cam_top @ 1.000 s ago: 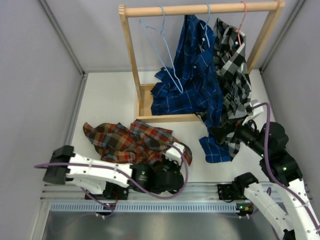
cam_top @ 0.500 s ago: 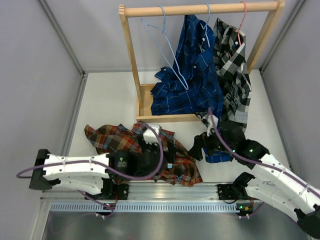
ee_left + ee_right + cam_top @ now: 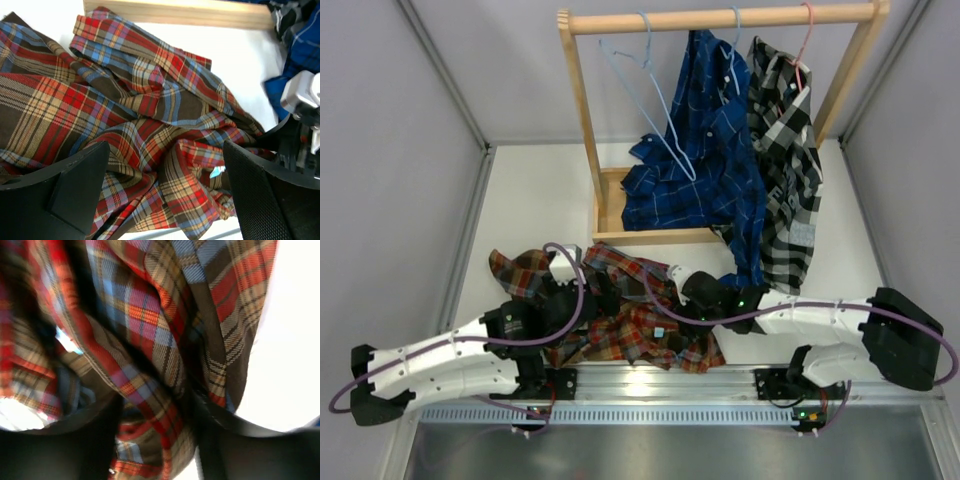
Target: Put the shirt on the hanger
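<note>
My left gripper is to grab the shirt by its loose fold (image 3: 637, 328) next, across the pale label from my right gripper. This will spread the shirt open for the hanger (image 3: 667, 120).
The red-orange plaid shirt (image 3: 630, 335) lies crumpled on the white table, in front of the rack. My left gripper (image 3: 595, 297) hovers over its left part, open; in the left wrist view (image 3: 165, 185) its fingers stand wide apart with the shirt (image 3: 150, 115) lying loose beneath. My right gripper (image 3: 677, 300) reaches in from the right and, in its wrist view (image 3: 160, 435), is shut on a raised fold of the shirt (image 3: 145, 315). The light-blue hanger (image 3: 667, 120) hangs bare from the rail at the back left, far from both grippers.
A wooden rack (image 3: 720, 18) stands at the back, its base board (image 3: 175, 12) just beyond the shirt. A navy plaid shirt (image 3: 705, 150) and a black-and-white plaid shirt (image 3: 785, 150) hang from it, nearly reaching the table. Grey walls close both sides; a metal rail (image 3: 620, 385) runs along the near edge.
My left gripper let go of the shirt and its arm drew back to the left. The right arm swung in from the right and closed on a fold. The shirt spread toward the near edge.
</note>
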Robot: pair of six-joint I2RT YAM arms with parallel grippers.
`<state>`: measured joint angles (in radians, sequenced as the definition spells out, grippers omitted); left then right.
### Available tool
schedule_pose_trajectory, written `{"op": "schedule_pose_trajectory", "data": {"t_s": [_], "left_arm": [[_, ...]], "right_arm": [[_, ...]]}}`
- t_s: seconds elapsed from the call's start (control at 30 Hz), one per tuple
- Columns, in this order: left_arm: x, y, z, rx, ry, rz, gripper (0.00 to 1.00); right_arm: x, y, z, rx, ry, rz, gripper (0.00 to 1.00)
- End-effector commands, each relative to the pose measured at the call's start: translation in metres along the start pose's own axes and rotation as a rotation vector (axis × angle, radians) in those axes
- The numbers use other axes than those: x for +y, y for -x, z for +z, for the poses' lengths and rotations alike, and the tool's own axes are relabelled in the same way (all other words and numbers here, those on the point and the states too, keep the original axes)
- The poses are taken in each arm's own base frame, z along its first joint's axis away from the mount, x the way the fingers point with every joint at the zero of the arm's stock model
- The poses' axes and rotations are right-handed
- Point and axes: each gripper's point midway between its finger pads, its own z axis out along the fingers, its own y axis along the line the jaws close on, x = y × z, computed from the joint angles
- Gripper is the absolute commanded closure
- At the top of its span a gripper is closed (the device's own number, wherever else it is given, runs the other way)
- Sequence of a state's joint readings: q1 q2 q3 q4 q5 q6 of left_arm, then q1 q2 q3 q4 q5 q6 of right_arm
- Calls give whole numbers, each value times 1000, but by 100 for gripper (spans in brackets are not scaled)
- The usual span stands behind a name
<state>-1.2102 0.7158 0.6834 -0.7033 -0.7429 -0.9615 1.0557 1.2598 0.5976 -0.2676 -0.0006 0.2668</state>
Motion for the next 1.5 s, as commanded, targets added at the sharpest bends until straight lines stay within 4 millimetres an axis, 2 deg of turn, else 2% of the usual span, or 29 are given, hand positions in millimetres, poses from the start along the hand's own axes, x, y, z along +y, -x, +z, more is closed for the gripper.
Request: {"op": "schedule_pose_trajectory", "data": {"t_s": [0.0,0.03,0.1,0.13,0.2,0.33,0.37,0.47,0.57,0.73,0.8,0.83,0.87,0.9,0.97,1.0,1.03,1.07,1.1,1.13,1.17,1.2,1.23,1.27,1.3,1.37,1.4,1.43,1.47], "left_arm": [[-2,-5,-4,45,-19,32,2],[-3,-6,-3,49,-18,43,2],[-8,-5,-4,63,-34,72,2],[-15,-4,-4,74,-45,81,2],[-30,-4,-6,104,-103,126,2],[-64,-3,-6,140,-201,163,2],[-69,-8,-1,154,-197,169,2],[-79,-18,8,179,-195,132,2],[-78,-35,23,218,-137,109,3],[-78,-57,33,256,-128,72,15],[-84,-62,33,267,-169,55,25],[-87,-62,33,270,-187,55,36],[-90,-63,32,275,-201,53,63],[-90,-63,32,273,-201,59,77],[-97,-49,27,242,-238,90,99],[-90,-43,22,235,-220,123,100],[-88,-30,18,203,-219,182,100],[-99,10,4,113,-243,177,100],[-94,26,-6,90,-230,229,100],[-108,69,-27,3,-281,276,100],[-111,94,-43,-44,-305,298,100],[-117,115,-57,-81,-337,329,100],[-116,133,-71,-109,-354,418,100],[-129,180,-106,-201,-421,386,100],[-134,200,-120,-239,-444,406,100],[-132,243,-149,-339,-448,437,100],[-134,284,-183,-436,-491,390,100],[-135,299,-198,-489,-523,427,100],[-134,313,-211,-533,-536,440,100]], "right_arm": [[11,45,3,-148,-24,-39,64],[16,47,2,-157,-24,-52,76],[11,57,-7,-199,-80,-47,78],[11,63,-14,-205,-96,-50,84],[5,80,-35,-264,-148,-30,90],[11,111,-78,-374,-134,-9,100],[11,115,-88,-402,-126,-5,100],[10,118,-101,-438,-122,3,100],[9,116,-106,-459,-118,31,100],[2,111,-111,-484,-135,67,100],[0,110,-113,-493,-141,77,100],[-2,110,-112,-494,-149,80,100],[-5,109,-113,-498,-165,92,100],[-5,111,-114,-504,-166,100,100],[-1,115,-119,-516,-149,97,100],[4,128,-130,-547,-127,92,100],[8,133,-137,-552,-114,76,100],[15,141,-147,-558,-86,33,100],[25,166,-175,-623,-48,21,100],[30,176,-190,-646,-25,0,100],[42,188,-207,-682,30,-48,100],[53,213,-248,-775,80,-55,100],[60,224,-260,-796,102,-68,100],[70,230,-275,-803,148,-114,100],[81,249,-317,-879,196,-137,100],[96,258,-330,-862,248,-202,100],[99,273,-367,-937,266,-202,100],[107,279,-370,-930,294,-223,100],[114,282,-384,-946,331,-237,100]]}}
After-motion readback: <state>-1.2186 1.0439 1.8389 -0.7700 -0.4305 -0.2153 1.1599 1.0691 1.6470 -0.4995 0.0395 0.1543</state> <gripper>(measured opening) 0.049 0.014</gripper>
